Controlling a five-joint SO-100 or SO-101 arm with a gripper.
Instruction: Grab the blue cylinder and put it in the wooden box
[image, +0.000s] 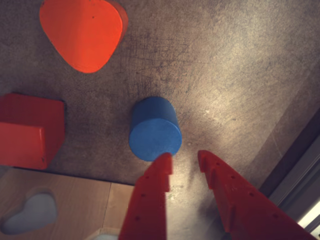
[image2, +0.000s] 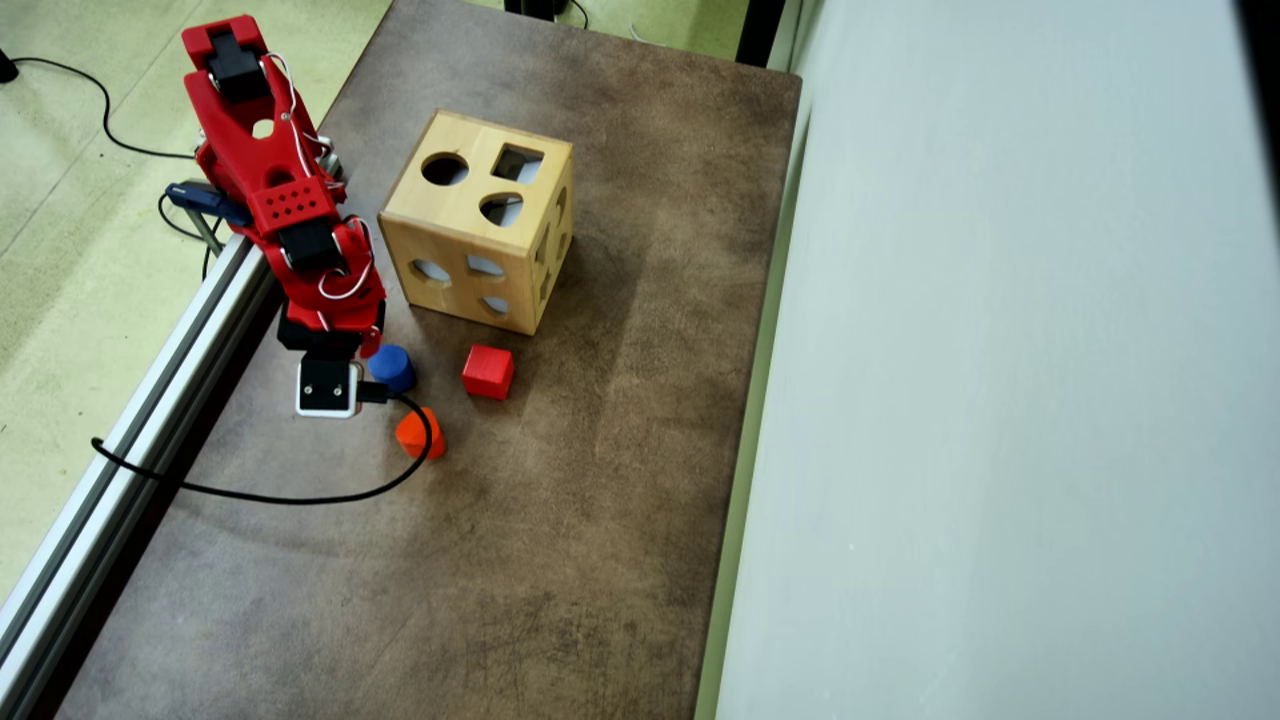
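Observation:
I will next grab the blue cylinder by its curved side (image: 154, 109). I should then put the cylinder in the wooden box (image: 82, 200).
The blue cylinder (image: 155, 129) stands upright on the brown table, just ahead of my gripper (image: 184, 159). The gripper is open with only bare table between its red fingers. Its left fingertip (image: 164, 162) overlaps the cylinder's near edge, and the cylinder lies left of the gap. In the overhead view the blue cylinder (image2: 391, 367) sits right beside the wrist of the red arm (image2: 300, 240), and the fingers are hidden under it. The wooden box (image2: 480, 215) stands behind it; a face with cut-outs fills the lower left of the wrist view (image: 75, 200).
A red cube (image2: 488, 371) (image: 30, 130) lies right of the cylinder in the overhead view. An orange rounded block (image2: 418, 432) (image: 82, 32) lies in front. An aluminium rail (image2: 150, 400) runs along the table's left edge. A black cable (image2: 300, 495) loops over the table.

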